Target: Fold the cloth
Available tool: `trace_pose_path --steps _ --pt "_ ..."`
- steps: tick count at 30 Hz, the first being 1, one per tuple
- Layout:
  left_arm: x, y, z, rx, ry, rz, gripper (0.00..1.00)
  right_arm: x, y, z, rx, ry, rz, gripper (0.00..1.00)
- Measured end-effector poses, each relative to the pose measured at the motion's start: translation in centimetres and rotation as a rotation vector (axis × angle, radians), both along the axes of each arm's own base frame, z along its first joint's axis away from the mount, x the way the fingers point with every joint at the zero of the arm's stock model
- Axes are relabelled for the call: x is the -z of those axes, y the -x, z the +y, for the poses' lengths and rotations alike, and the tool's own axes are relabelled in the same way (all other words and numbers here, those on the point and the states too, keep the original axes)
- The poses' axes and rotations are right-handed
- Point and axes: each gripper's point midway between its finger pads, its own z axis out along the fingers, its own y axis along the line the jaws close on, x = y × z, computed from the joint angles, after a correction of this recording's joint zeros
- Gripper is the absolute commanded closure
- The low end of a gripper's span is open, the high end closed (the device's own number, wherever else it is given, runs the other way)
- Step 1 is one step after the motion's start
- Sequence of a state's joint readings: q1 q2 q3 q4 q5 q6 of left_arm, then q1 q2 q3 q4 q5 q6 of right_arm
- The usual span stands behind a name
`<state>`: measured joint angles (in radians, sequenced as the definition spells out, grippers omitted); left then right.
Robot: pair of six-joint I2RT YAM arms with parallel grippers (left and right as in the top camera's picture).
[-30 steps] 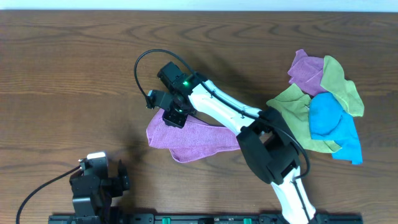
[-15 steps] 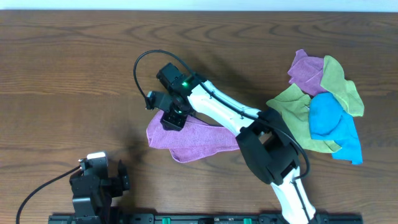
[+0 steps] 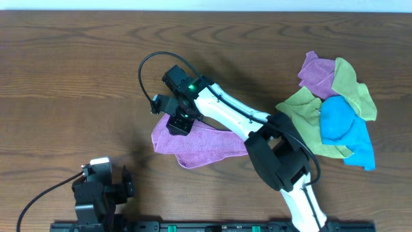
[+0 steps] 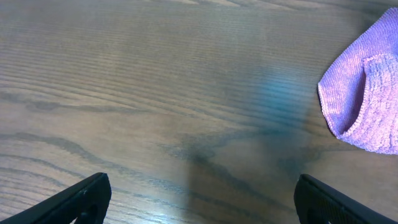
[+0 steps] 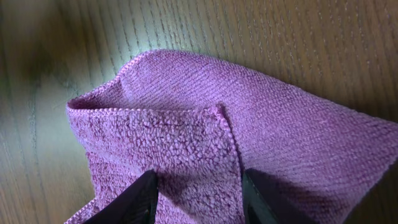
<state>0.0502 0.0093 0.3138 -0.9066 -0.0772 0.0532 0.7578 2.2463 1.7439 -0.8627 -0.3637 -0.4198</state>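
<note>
My right gripper is to grab the corner of the folded-over flap of the purple cloth point(image 3: 209, 145) next. That is to spread the cloth open for folding.
A purple cloth point(image 3: 209, 145) lies folded on the wooden table near the middle. My right gripper point(image 3: 179, 122) is low over its upper left corner. In the right wrist view the cloth point(image 5: 286, 118) fills about half the frame, with bare wood around it, and the gripper point(image 5: 198, 193) is open with its fingers on either side of a folded-over flap. My left gripper point(image 3: 122, 185) rests at the table's front left, open and empty. In the left wrist view the gripper point(image 4: 202, 196) faces bare wood, with the edge of the cloth point(image 4: 367, 99) at the far right.
A pile of cloths point(image 3: 335, 113) in purple, green and blue lies at the right side of the table. The right arm point(image 3: 232, 116) stretches across the middle above the purple cloth. A black cable point(image 3: 145, 64) loops beside its wrist.
My right gripper has stayed almost still over the cloth's corner. The cloth and the left arm have not moved.
</note>
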Motion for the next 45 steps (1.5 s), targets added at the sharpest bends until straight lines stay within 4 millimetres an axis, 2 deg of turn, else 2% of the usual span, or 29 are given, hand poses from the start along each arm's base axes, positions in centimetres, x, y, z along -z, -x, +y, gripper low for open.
trace_pose_path --steps 2,5,8,13,15,17,22,23,27,30,32,36,40,45 --pt "0.0 0.0 0.0 0.0 0.0 0.0 0.05 0.2 0.2 0.0 -0.003 0.002 0.002 0.58" --pt "0.0 0.0 0.0 0.0 0.0 0.0 0.05 0.6 0.9 0.0 -0.01 0.012 0.012 0.71" --pt "0.0 0.0 0.0 0.0 0.0 0.0 0.05 0.7 1.0 0.3 -0.011 0.007 0.01 0.97" --pt "0.0 0.0 0.0 0.0 0.0 0.0 0.05 0.6 0.9 0.5 0.004 0.002 0.008 0.99" --pt "0.0 0.0 0.0 0.0 0.0 0.0 0.05 -0.3 0.5 0.7 0.019 -0.012 -0.012 0.99" --pt "0.0 0.0 0.0 0.0 0.0 0.0 0.05 -1.7 -0.3 0.8 0.034 -0.022 -0.059 0.99" --pt "0.0 0.0 0.0 0.0 0.0 0.0 0.05 -7.0 -3.4 -0.2 0.107 -0.009 -0.268 0.99" --pt "0.0 0.0 0.0 0.0 0.0 0.0 0.05 -7.4 -3.9 -0.5 0.125 0.002 -0.292 0.99" --pt "0.0 0.0 0.0 0.0 0.0 0.0 0.05 -7.5 -6.5 -2.9 0.225 0.063 -0.347 0.99" --pt "0.0 0.0 0.0 0.0 0.0 0.0 0.05 -7.6 -8.9 -5.6 0.321 0.103 -0.374 0.99" --pt "0.0 0.0 0.0 0.0 0.0 0.0 0.05 -7.6 -10.7 -7.9 0.401 0.13 -0.386 0.99" --pt "0.0 0.0 0.0 0.0 0.0 0.0 0.05 -7.6 -14.6 -14.3 0.597 0.169 -0.38 0.99" --pt "0.0 0.0 0.0 0.0 0.0 0.0 0.05 -7.7 -16.4 -18.4 0.71 0.186 -0.371 0.99" --pt "0.0 0.0 0.0 0.0 0.0 0.0 0.05 -7.6 -17.6 -21.7 0.828 0.194 -0.35 0.99"
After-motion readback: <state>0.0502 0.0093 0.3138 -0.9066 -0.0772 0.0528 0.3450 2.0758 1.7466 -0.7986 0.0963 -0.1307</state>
